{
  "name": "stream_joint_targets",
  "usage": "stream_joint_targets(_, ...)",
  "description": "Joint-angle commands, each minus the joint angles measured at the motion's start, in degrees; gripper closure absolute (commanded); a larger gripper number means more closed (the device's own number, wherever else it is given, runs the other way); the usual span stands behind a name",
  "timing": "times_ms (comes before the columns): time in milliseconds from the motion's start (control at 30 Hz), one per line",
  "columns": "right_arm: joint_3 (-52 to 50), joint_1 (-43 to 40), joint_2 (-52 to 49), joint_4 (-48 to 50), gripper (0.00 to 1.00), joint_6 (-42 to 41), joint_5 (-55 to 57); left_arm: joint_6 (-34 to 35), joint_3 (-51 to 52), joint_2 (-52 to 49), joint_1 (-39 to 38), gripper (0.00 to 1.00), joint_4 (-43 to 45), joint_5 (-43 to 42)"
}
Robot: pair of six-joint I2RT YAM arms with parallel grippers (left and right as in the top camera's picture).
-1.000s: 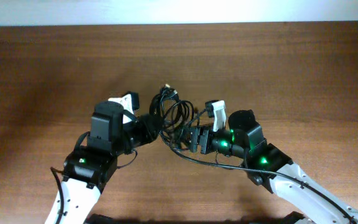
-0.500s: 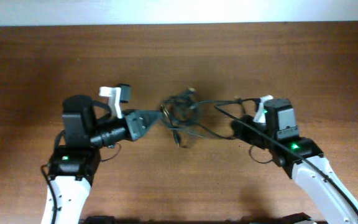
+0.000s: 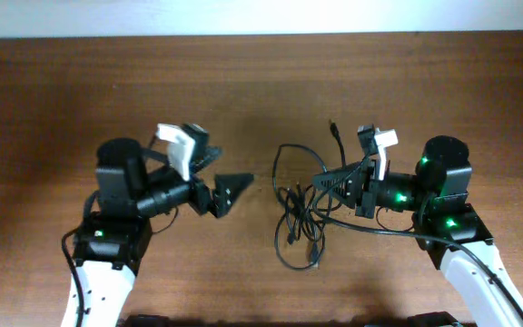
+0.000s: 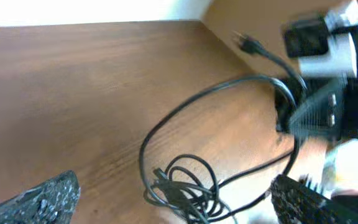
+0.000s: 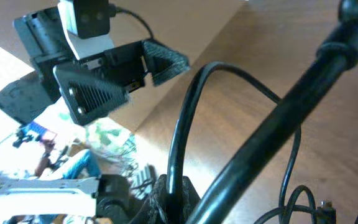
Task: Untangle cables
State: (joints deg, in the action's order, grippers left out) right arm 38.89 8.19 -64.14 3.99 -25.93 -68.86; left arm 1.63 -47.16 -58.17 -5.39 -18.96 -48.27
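Observation:
The left gripper grabs the black cable's outer loop (image 3: 275,168) (image 4: 144,146) next, clear of the coiled tangle, to draw that part of the cable free and untangle it.
The black cables (image 3: 296,216) lie in a loose tangle on the wooden table (image 3: 261,82), between the two arms. One strand loops up to a plug end (image 3: 334,130). My right gripper (image 3: 323,182) is shut on a strand just right of the tangle; in the right wrist view that cable (image 5: 188,106) rises out of the closed jaws (image 5: 173,196). My left gripper (image 3: 232,170) stands wide open left of the tangle, holding nothing. In the left wrist view its gripper (image 4: 173,186) frames the coiled cables (image 4: 185,190), with both fingers apart from them.
The plug end of a black cable (image 5: 278,118) from the tangle crosses the right wrist view diagonally. The left arm's gripper (image 5: 120,71) shows at the top left of that view. Bare table surface surrounds the tangle.
The left gripper has let go of the tangle and opened wide. The right gripper, shut on a strand, has drawn the cables rightward, and the tangle now lies looser near the right arm.

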Motion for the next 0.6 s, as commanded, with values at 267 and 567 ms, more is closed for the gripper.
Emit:
stream_joint_targets(267, 0.8, 0.5, 0.8, 0.6, 0.96, -9.1, -9.0, -16.2, -0.6, -25.6, -14.5, 0.36, 18.6, 7.6)
stream_joint_targets(567, 0.8, 0.5, 0.8, 0.5, 0.64, -9.0, -3.8, 5.7, -0.6, -13.5, -3.8, 1.00, 20.7, 7.1)
